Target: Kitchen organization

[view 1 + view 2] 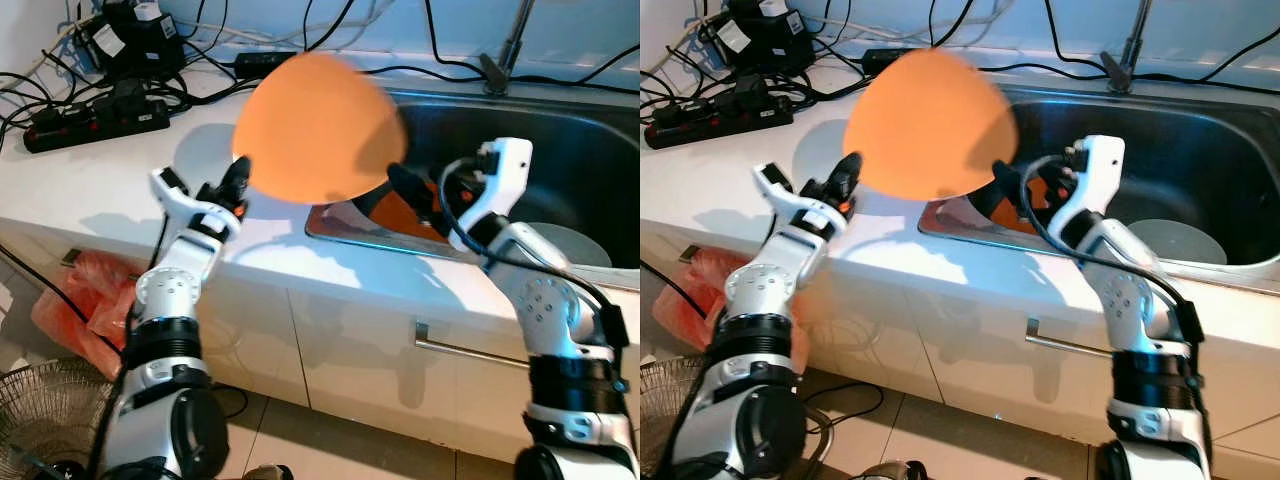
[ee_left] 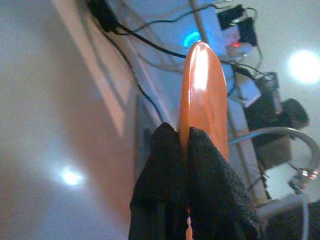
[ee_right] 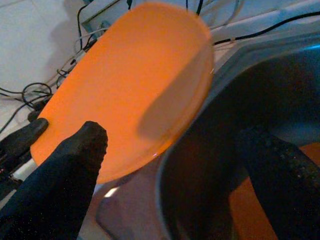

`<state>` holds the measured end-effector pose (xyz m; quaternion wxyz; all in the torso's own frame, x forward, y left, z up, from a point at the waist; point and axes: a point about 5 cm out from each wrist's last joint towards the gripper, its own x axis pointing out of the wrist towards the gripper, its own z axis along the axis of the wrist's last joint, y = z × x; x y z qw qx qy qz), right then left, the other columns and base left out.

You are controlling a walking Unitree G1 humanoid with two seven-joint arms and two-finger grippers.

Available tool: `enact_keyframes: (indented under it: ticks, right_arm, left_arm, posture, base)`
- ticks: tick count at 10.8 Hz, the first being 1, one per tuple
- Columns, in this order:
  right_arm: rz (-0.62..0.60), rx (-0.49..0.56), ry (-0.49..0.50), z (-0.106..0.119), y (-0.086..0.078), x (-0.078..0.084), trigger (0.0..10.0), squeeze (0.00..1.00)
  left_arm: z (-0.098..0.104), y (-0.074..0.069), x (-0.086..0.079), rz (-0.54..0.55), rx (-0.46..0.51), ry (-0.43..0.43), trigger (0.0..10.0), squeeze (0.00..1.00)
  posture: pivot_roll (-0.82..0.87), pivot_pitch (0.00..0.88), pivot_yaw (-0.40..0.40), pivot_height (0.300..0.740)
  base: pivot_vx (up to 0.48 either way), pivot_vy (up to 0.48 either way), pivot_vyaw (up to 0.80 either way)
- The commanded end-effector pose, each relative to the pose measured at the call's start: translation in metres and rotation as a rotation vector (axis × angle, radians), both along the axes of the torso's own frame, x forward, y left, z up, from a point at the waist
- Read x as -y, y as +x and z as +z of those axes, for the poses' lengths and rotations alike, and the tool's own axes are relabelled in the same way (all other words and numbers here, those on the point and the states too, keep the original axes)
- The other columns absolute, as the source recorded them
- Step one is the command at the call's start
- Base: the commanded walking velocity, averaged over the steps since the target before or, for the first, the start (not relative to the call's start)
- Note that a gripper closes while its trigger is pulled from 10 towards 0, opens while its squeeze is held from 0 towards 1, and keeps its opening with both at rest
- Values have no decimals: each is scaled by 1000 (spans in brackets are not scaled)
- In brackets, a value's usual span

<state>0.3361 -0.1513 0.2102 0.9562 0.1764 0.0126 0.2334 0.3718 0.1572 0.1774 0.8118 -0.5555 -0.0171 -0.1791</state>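
My right gripper grabs the plate by its rim (image 1: 392,150) next, to get the orange plate (image 1: 318,125) into the sink.
A round orange plate (image 1: 318,125) hangs tilted in the air over the white counter (image 1: 120,190), by the sink's left rim. My left gripper (image 1: 238,185) is shut on the plate's lower left edge; in the left wrist view both black fingers (image 2: 210,190) pinch the plate's rim (image 2: 202,90). My right gripper (image 1: 1025,190) is open at the plate's right side, over the sink's (image 1: 560,150) left end, with one finger (image 3: 65,175) in front of the plate (image 3: 125,95). Whether it touches the plate I cannot tell.
A flat orange item (image 1: 400,215) and a grey plate (image 1: 570,245) lie in the sink. A faucet (image 1: 505,50) stands behind it. Power strips (image 1: 95,125) and cables crowd the counter's back left. A red bag (image 1: 85,300) hangs at the cabinet front and a wire basket (image 1: 40,420) is on the floor at left.
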Motion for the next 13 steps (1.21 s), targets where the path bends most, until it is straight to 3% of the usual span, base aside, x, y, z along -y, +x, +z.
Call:
enact_keyframes:
  ticks: [1,5,6,13]
  right_arm:
    - [-3,-21,49,3,3,-2,10000,0]
    - [25,-45,152,12,12,-15,10000,0]
    - [36,-44,185,15,13,-17,0,0]
    - [18,-143,267,15,20,-20,0,0]
  left_arm:
    - [16,-1,3,-25,86,-19,0,0]
    - [26,-4,25,-104,133,-31,0,0]
    - [26,-4,27,-109,135,-34,0,0]
    - [31,-10,36,-180,167,-43,0,0]
  posture:
    - [24,72,94,740]
    - [25,70,95,740]
    - [26,69,94,740]
    - [31,63,94,740]
  base:
    - [0,0,0]
    - [0,0,0]
    - [0,0,0]
    - [0,0,0]
